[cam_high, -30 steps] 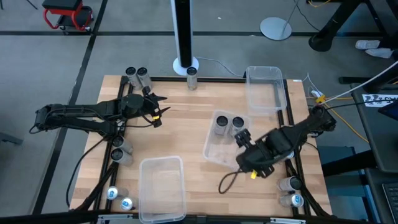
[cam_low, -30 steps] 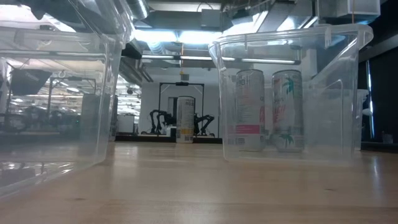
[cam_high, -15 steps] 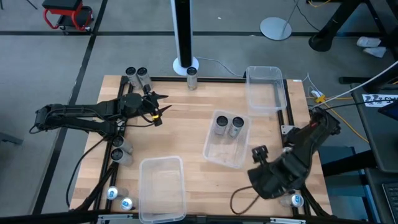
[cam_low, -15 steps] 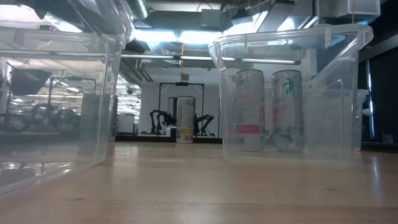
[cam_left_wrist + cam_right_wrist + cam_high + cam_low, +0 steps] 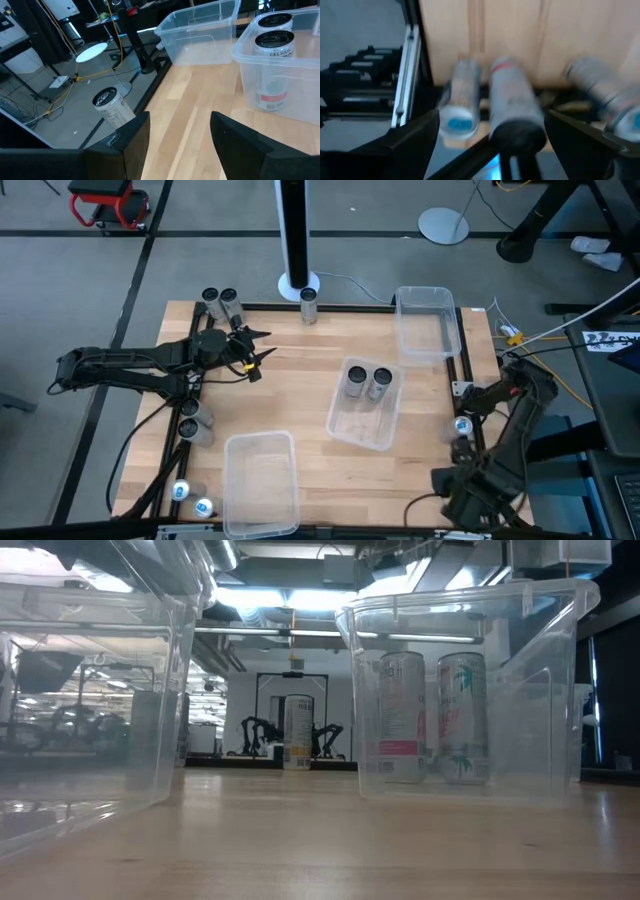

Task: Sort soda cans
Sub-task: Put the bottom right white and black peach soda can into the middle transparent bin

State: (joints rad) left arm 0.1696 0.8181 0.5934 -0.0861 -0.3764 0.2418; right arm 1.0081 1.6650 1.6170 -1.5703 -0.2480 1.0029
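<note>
I will grab the dark-topped can by its dark-topped end (image 5: pixel 517 132) with my right gripper next. Then I can sort it into the bin with the other cans.
Two dark-topped soda cans (image 5: pixel 356 380) (image 5: pixel 380 382) stand upright in the middle clear bin (image 5: pixel 350 428); the low view shows them as cans (image 5: pixel 402 716) (image 5: pixel 462 716). Other cans stand along the table's edges: one at the far edge (image 5: pixel 308 305), two at the far left corner (image 5: pixel 221 302), three on the right edge (image 5: pixel 462 426). My right gripper (image 5: pixel 455 485) hovers open over the near right corner. In its blurred wrist view the gripper (image 5: pixel 502 145) has a dark-topped can (image 5: pixel 512 112) between its fingers' lines and a blue-topped can (image 5: pixel 460 107) beside it. My left gripper (image 5: pixel 255 352) waits open at the left.
An empty clear bin (image 5: pixel 428 325) sits at the far right and another (image 5: pixel 261 480) at the near edge. More cans stand on the left edge (image 5: pixel 192 420) and near left corner (image 5: pixel 192 498). Bare wood lies between the bins. A white pole base (image 5: pixel 298 282) stands beyond the far edge.
My right arm has swung away from the middle bin toward the table's near right corner, and its gripper now hangs over the cans there. The two cans in the bin have stayed put.
</note>
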